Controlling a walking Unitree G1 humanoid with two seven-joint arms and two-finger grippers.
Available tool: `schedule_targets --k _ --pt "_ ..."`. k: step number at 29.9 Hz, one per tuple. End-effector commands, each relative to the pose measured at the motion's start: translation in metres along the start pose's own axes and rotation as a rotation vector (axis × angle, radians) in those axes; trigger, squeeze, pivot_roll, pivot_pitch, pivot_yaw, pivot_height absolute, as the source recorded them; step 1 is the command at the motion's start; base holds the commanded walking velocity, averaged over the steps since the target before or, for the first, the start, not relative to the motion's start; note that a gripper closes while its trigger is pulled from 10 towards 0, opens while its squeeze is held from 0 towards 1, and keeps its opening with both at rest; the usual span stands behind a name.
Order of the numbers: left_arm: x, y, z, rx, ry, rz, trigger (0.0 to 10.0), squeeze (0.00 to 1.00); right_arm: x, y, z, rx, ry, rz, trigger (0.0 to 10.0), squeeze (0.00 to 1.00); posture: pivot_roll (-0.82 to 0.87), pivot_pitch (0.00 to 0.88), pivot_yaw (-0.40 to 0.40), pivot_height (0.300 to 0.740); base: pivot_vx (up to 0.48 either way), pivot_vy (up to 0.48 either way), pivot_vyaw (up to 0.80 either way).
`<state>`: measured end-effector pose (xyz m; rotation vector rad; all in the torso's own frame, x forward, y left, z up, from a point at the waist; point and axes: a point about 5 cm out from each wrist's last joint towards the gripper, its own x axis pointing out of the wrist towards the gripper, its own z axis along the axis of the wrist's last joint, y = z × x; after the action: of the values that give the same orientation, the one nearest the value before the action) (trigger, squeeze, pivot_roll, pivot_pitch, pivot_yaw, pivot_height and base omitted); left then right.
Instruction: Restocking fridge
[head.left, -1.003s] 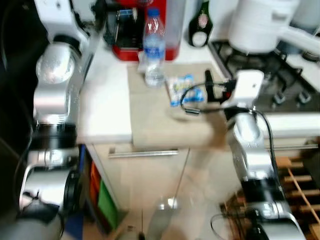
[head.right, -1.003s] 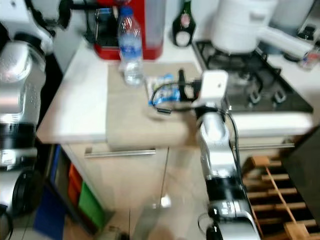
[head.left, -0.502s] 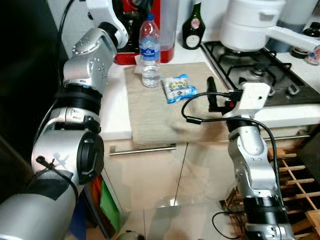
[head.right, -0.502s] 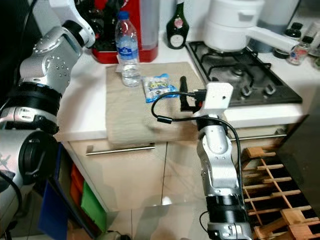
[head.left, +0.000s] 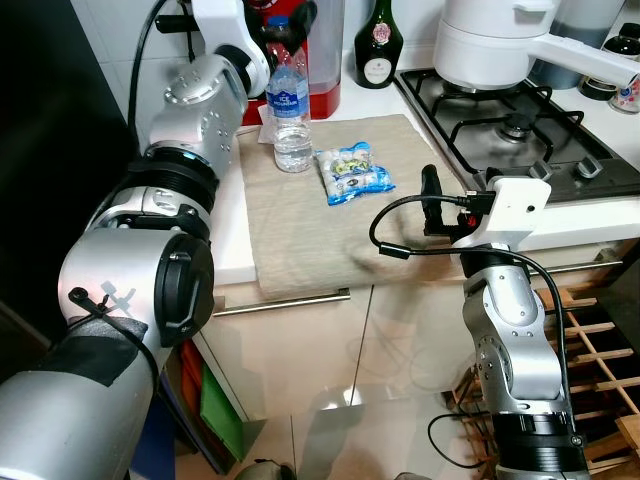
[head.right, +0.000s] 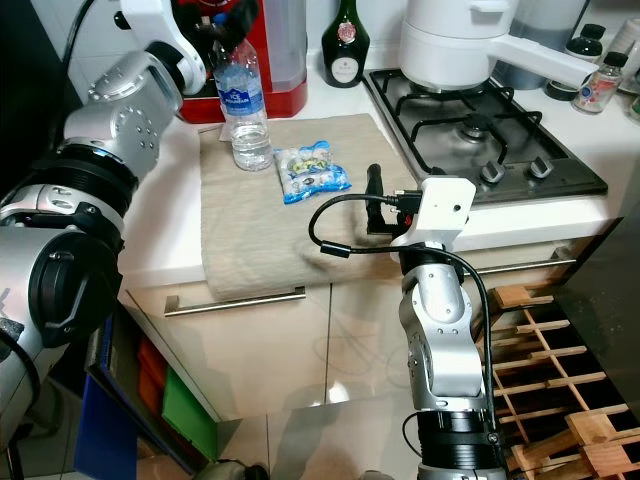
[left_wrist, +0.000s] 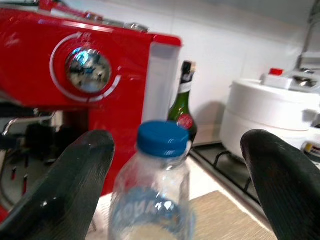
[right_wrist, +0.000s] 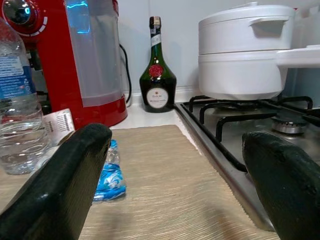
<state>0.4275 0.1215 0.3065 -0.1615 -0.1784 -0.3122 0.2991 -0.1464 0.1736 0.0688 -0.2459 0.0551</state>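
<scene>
The fridge needs restocking. My left gripper should grab the clear water bottle (head.left: 291, 118) by its upper part, below the blue cap.
A clear water bottle (head.left: 291, 118) with a blue cap (left_wrist: 162, 138) stands at the back of a beige mat (head.left: 310, 225) on the counter. My left gripper (head.right: 224, 28) is open around the bottle's top, one finger on either side of the cap and apart from it. A blue snack packet (head.left: 352, 172) lies flat on the mat to the right of the bottle. My right gripper (head.left: 431, 188) is open and empty, low over the mat's right edge, with its fingers (right_wrist: 75, 165) pointing toward the back of the counter.
A red coffee machine (head.left: 322, 55) stands right behind the bottle. A dark green bottle (head.left: 378, 45), a white pot (head.left: 490, 45) and a gas hob (head.left: 520, 130) lie to the right. A wooden rack (head.left: 600, 340) sits on the floor at the right, and a dark surface (head.left: 50, 150) on the left.
The camera view has shifted and sharpened. My left gripper has come from the left to straddle the bottle's cap. My right gripper stays near the mat's right edge.
</scene>
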Motion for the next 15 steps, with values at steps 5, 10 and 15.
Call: schedule_targets --k 5,10,15 --pt "0.003 -0.001 0.007 -0.010 -0.012 0.041 10.0 0.00 -0.003 0.004 0.002 0.005 0.004 0.004 10.0 1.00 -0.20 0.035 0.096 0.740 0.000 0.000 0.00" --pt "0.004 -0.005 0.004 0.027 0.010 0.036 10.0 0.00 -0.004 0.015 0.003 0.018 0.012 0.092 10.0 1.00 -0.20 0.034 0.095 0.740 0.000 0.000 0.00" --pt "0.004 -0.008 0.000 0.039 0.029 0.027 10.0 0.00 -0.007 0.024 0.005 0.030 0.023 0.171 10.0 1.00 -0.21 0.030 0.096 0.740 0.000 0.000 0.00"
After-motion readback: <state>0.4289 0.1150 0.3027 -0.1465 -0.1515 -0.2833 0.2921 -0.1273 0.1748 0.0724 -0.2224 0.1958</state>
